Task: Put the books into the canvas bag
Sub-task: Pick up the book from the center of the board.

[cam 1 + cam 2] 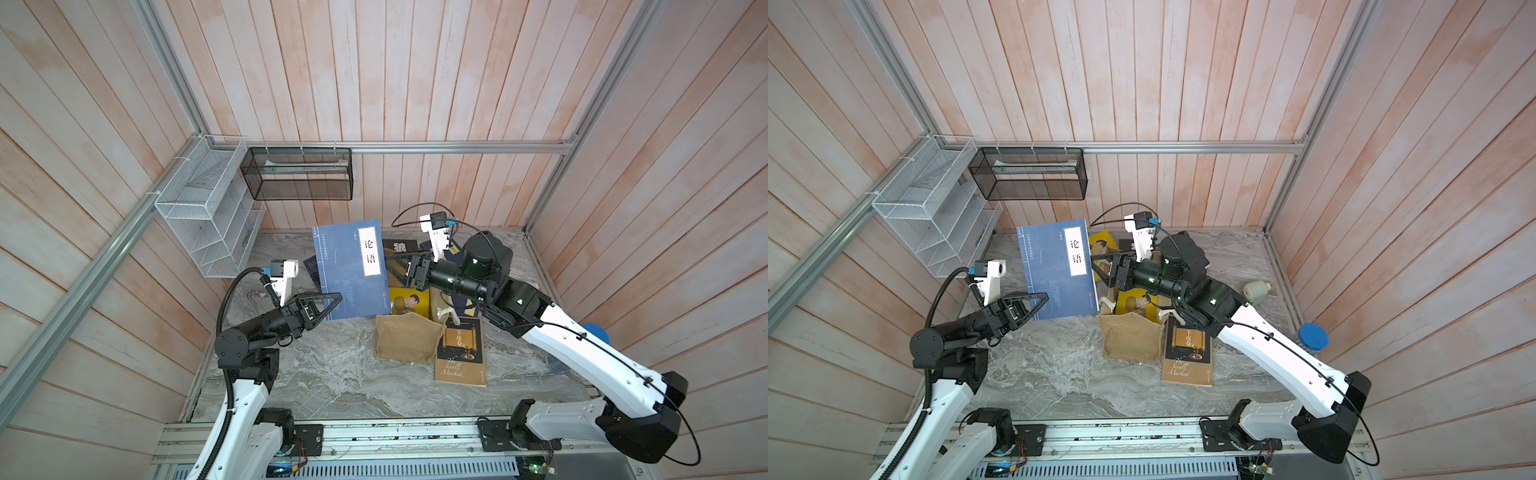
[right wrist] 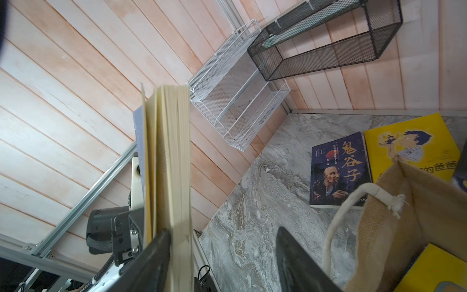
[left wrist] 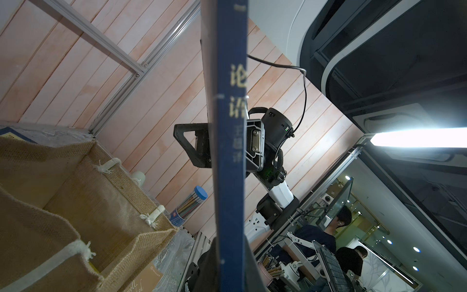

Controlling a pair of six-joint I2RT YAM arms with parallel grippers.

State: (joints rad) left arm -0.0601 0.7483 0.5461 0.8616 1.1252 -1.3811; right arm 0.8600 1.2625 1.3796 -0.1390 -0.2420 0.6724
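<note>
My right gripper isn't ready to close on the blue book yet: one of its fingers overlaps the page edge. It should first move toward its front cover.
A large blue book (image 1: 351, 270) with a white title label hangs upright in the air left of the canvas bag (image 1: 407, 340). My left gripper (image 1: 332, 301) is shut on the book's lower spine corner, and the spine (image 3: 231, 151) runs up from between the jaws (image 3: 231, 252). My right gripper (image 2: 227, 252) is open and straddles the page edge (image 2: 169, 164), with one finger (image 2: 156, 252) against it. The tan bag (image 1: 1131, 338) stands open with a yellow book (image 1: 1136, 301) inside. A brown book (image 1: 461, 353) lies right of the bag. More books (image 2: 338, 169) lie behind the bag.
A white mesh rack (image 1: 208, 208) and a black mesh basket (image 1: 299, 174) hang on the back left walls. A pencil jar with a blue lid (image 1: 1312, 336) and a small white object (image 1: 1258, 291) sit at the table's right edge. The bag's rope handle (image 2: 353, 199) loops near my right gripper.
</note>
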